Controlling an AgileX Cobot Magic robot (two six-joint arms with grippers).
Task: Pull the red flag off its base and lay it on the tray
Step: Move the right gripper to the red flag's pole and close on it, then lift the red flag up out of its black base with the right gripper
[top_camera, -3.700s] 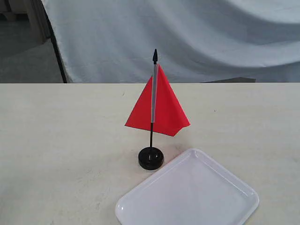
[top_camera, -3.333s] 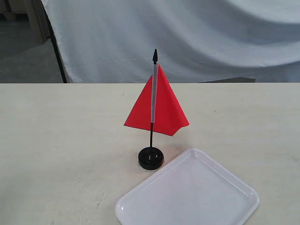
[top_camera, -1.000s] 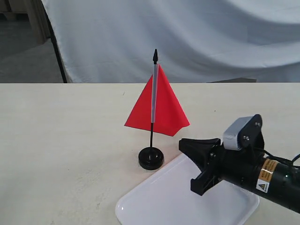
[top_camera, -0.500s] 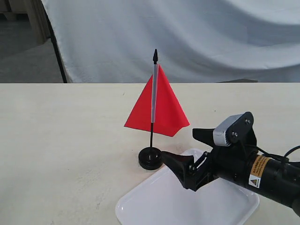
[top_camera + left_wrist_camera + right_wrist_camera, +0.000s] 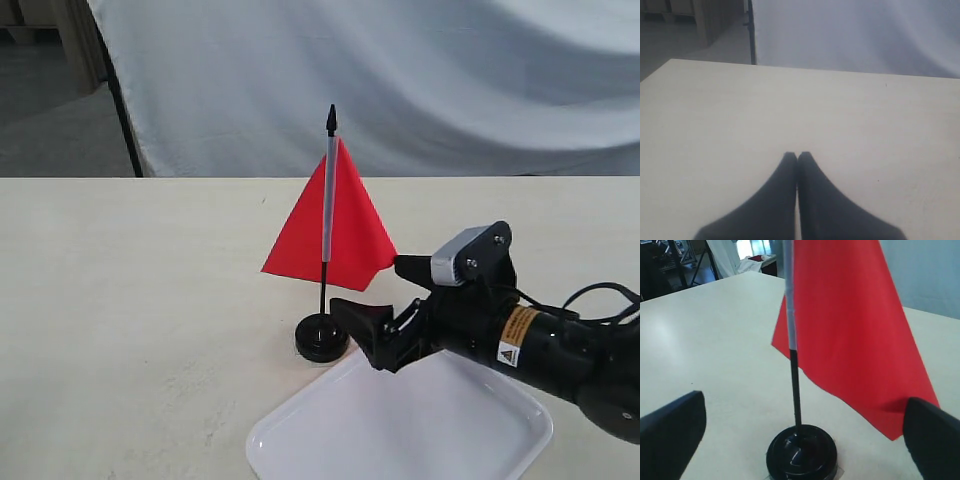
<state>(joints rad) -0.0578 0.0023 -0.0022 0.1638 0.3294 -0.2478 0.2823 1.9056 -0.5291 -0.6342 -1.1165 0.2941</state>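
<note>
My right gripper needs to pull the red flag off its base and onto the tray (image 5: 395, 432), so it should grab the flag by its thin pole (image 5: 323, 288) next.
The red flag (image 5: 352, 238) stands upright on its thin black pole (image 5: 323, 288), plugged into the round black base (image 5: 322, 337). Just in front of the base lies the white tray (image 5: 395, 432). My right gripper (image 5: 378, 293) is open above the tray's far corner, just right of the pole and not touching it. In the right wrist view the flag cloth (image 5: 850, 325), the pole (image 5: 795, 390) and the base (image 5: 801, 452) sit between the wide-spread fingers (image 5: 672, 432). My left gripper (image 5: 797, 156) is shut over bare table, holding nothing; the exterior view does not show it.
The pale table (image 5: 130, 300) stretches bare to the left of the flag. A white cloth backdrop (image 5: 400, 80) hangs behind the table's far edge. The right arm's body (image 5: 540, 350) lies over the tray's right half.
The right arm came in from the right over the tray and moved left toward the flag pole, fingers open. The flag's right corner has shifted slightly.
</note>
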